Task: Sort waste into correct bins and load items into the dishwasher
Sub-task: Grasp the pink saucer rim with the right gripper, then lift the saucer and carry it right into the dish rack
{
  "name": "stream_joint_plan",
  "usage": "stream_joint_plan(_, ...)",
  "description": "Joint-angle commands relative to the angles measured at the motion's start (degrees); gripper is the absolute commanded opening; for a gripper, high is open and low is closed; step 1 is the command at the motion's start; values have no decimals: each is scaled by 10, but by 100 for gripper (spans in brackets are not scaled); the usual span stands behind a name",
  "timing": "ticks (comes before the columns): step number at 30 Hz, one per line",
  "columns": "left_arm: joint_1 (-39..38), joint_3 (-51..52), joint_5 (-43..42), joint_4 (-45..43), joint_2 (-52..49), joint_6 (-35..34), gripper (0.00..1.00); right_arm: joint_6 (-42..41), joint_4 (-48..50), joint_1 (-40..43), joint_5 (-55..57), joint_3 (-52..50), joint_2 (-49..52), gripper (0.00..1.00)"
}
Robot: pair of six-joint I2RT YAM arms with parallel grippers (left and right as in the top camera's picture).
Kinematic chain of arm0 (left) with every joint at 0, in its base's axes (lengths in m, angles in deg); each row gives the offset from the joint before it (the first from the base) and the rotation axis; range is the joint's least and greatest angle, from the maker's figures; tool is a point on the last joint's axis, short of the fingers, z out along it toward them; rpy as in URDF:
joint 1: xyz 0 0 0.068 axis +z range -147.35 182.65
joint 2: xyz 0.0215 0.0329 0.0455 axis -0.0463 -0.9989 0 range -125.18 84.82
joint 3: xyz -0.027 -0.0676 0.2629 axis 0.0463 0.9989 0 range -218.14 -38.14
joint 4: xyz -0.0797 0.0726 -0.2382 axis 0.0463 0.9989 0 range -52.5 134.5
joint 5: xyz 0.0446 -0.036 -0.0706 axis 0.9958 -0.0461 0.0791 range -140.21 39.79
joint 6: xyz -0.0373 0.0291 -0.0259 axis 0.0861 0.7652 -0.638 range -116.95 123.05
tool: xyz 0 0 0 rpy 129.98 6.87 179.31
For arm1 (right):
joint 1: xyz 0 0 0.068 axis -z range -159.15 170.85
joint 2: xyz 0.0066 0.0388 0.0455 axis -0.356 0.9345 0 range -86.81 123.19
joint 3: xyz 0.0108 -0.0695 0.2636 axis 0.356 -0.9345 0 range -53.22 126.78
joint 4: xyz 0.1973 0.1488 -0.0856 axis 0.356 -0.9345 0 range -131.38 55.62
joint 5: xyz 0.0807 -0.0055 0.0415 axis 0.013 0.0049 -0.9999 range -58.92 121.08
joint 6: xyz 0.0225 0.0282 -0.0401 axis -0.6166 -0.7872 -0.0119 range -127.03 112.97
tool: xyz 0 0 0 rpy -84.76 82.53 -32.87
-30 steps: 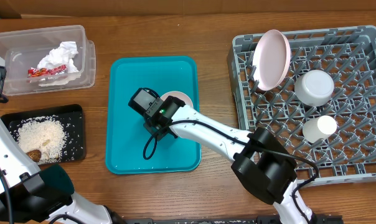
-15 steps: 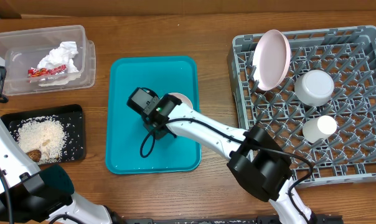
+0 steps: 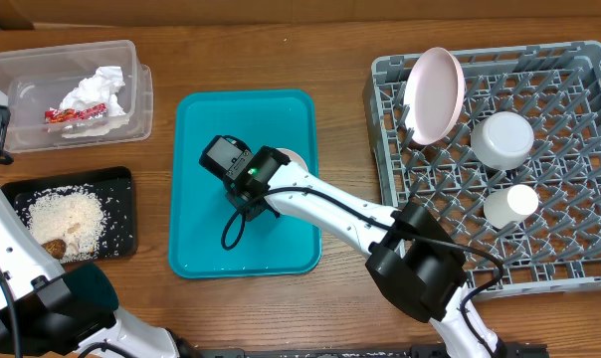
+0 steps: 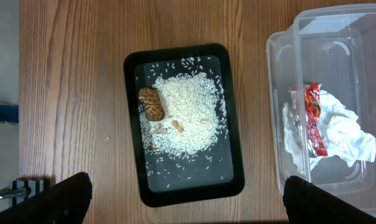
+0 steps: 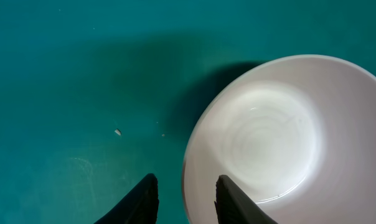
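Note:
My right gripper is to tip the smaller pink dish point(image 5: 281, 137) over into the grey rack, so it needs to grab the dish by its rim point(image 5: 185, 188) next.
My right gripper point(image 5: 187, 202) is open over the teal tray point(image 3: 201, 129), its jaws either side of the left rim of the smaller pink dish point(image 5: 281, 137). In the overhead view the arm hides most of that dish point(image 3: 293, 156). My left gripper point(image 4: 188, 205) is wide open and empty, high above the black tray point(image 4: 238, 180) holding rice point(image 4: 188, 112) and a brown lump point(image 4: 152, 103). The clear tub point(image 3: 131, 109) holds a white napkin point(image 3: 97, 91) and a red-and-white wrapper point(image 3: 74, 115). The grey rack point(image 3: 579, 259) holds the pink plate point(image 3: 435, 94), the white bowl point(image 3: 501, 139) and the white cup point(image 3: 509, 206).
The teal tray point(image 5: 63, 74) has a tiny crumb point(image 5: 117, 132) on it left of the dish. The rack fills the right side of the wooden table point(image 3: 340, 70). The tub and black tray sit at the left edge.
My right gripper has edged a little left and farther over the small pink dish, covering more of it. The left arm and everything else have not moved.

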Motion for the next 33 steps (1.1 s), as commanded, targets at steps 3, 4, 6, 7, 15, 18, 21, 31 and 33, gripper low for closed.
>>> stream_joint_plan(3, -2, -3, 9, 0, -5, -9, 100, -11, 1, 1, 0, 11, 15, 33)
stream_joint_plan(4, -2, -3, 9, 0, -5, -9, 100, -11, 3, 1, -2, 8, 15, 32)
stream_joint_plan(6, -2, -3, 9, 0, -5, -9, 100, -11, 3, 1, -5, 6, 15, 32)
stream_joint_plan(7, -2, -3, 9, 0, -5, -9, 100, -11, 3, 1, -5, 3, 15, 32)
stream_joint_plan(15, -2, -3, 9, 0, -5, -9, 100, -22, 4, 1, -5, -3, 15, 22)
stream_joint_plan(18, -2, -3, 9, 0, -5, -9, 100, -22, 4, 1, -5, -4, 15, 24)
stream_joint_plan(21, -2, -3, 9, 0, -5, -9, 100, -22, 12, 1, -5, -16, 15, 30)
stream_joint_plan(31, -2, -3, 9, 0, -5, -9, 100, -26, 17, 1, -5, -24, 15, 18)
stream_joint_plan(33, -2, -3, 9, 0, -5, -9, 100, -26, 17, 1, -5, -22, 15, 12)
